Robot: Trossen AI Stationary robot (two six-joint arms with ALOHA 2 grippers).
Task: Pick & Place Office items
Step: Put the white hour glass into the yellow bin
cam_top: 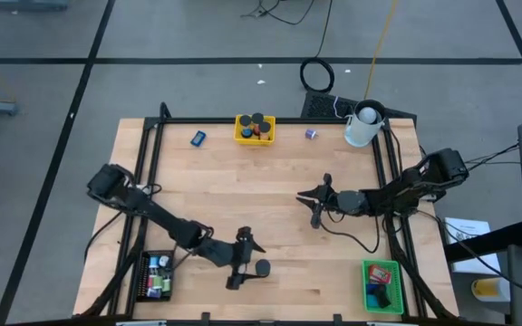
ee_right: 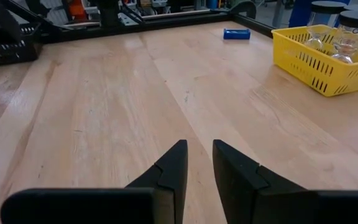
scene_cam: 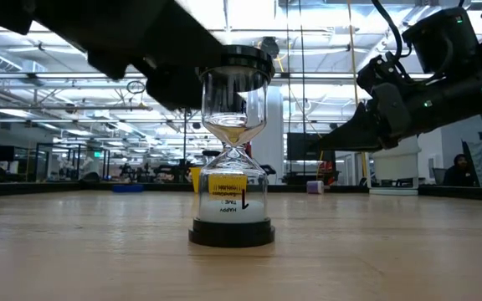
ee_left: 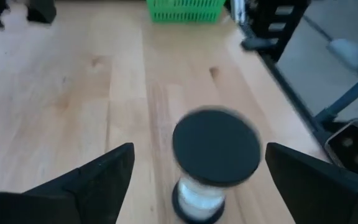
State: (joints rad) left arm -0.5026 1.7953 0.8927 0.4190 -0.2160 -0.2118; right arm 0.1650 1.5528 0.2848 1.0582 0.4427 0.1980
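Next, my left gripper picks up the hourglass by the glass just below its black cap [cam_top: 263, 265] to put it with the other hourglasses in the yellow tray [cam_top: 254, 130].
A small hourglass [scene_cam: 233, 150] with black round caps and a yellow label stands upright on its base on the wooden table, near the near edge [cam_top: 262, 268]. My left gripper [ee_left: 199, 149] is open and hovers over it; its fingers stand wide on either side of the top cap [ee_left: 215, 146] without touching. In the high view the left gripper [cam_top: 248, 261] sits just left of the hourglass. My right gripper [ee_right: 197, 146] is part open and empty over bare wood at the table's middle right [cam_top: 304, 197]. A blue block [cam_top: 198, 138] and a purple block [cam_top: 311, 133] lie near the far edge.
A yellow tray [cam_top: 254, 129] with hourglasses stands at the far edge and a white cup [cam_top: 362, 125] at the far right corner. A black tray [cam_top: 157, 276] with small items is at the near left, a green tray [cam_top: 383, 285] at the near right. Bare wood lies between the arms.
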